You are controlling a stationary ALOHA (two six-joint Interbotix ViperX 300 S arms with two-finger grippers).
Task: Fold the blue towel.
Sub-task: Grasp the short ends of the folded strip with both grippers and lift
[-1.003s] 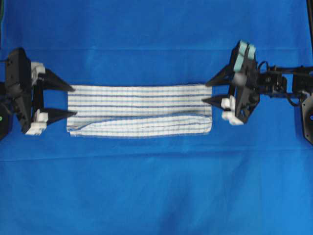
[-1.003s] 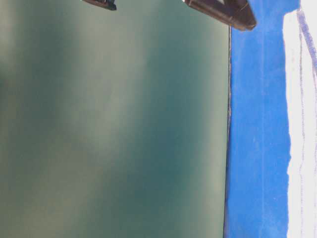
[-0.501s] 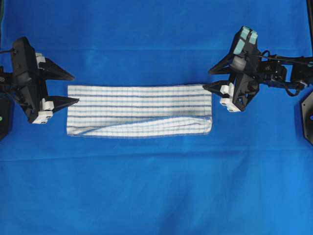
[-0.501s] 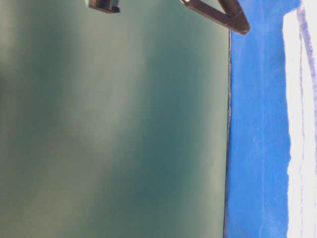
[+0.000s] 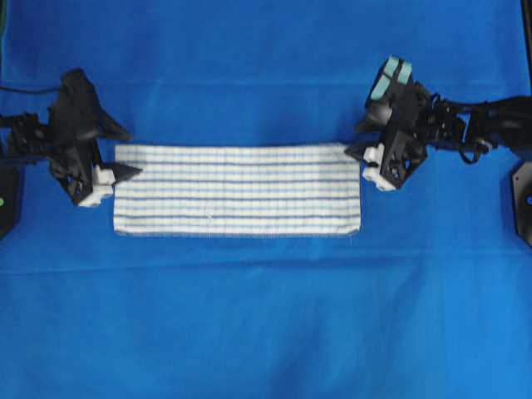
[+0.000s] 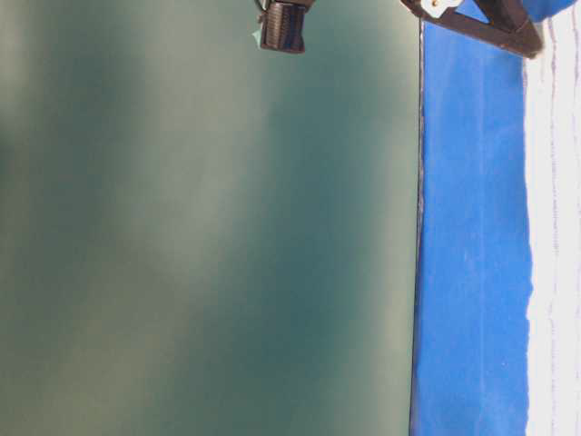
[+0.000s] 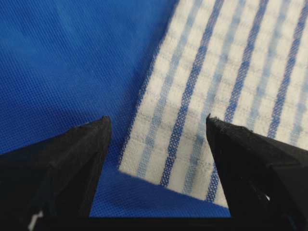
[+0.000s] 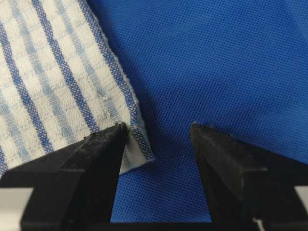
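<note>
My right gripper grips the striped towel by a corner [image 5: 347, 150] of its long edge [image 5: 352, 150] next, to fold it.
The towel [image 5: 237, 189], white with dark and light blue stripes, lies flat as a long folded strip on the plain blue sheet. My left gripper [image 5: 133, 153] is open at the towel's far left corner. In the left wrist view, that corner [image 7: 231, 72] lies between the spread jaws of the left gripper [image 7: 158, 120]. My right gripper [image 5: 353, 140] is open at the far right corner. In the right wrist view, the corner [image 8: 48, 82] lies against one finger of the right gripper [image 8: 158, 126]. Neither gripper holds anything.
The plain blue sheet [image 5: 266, 316] covers the whole table. The arm bases stand at the left edge [image 5: 4, 199] and the right edge [image 5: 524, 199]. In the table-level view, the towel's edge [image 6: 554, 227] shows beside a dull green backdrop [image 6: 200, 236].
The loose flap along the towel's near edge has settled, and the towel now lies flat. Both grippers have moved from the towel's short ends to its far corners and have tilted.
</note>
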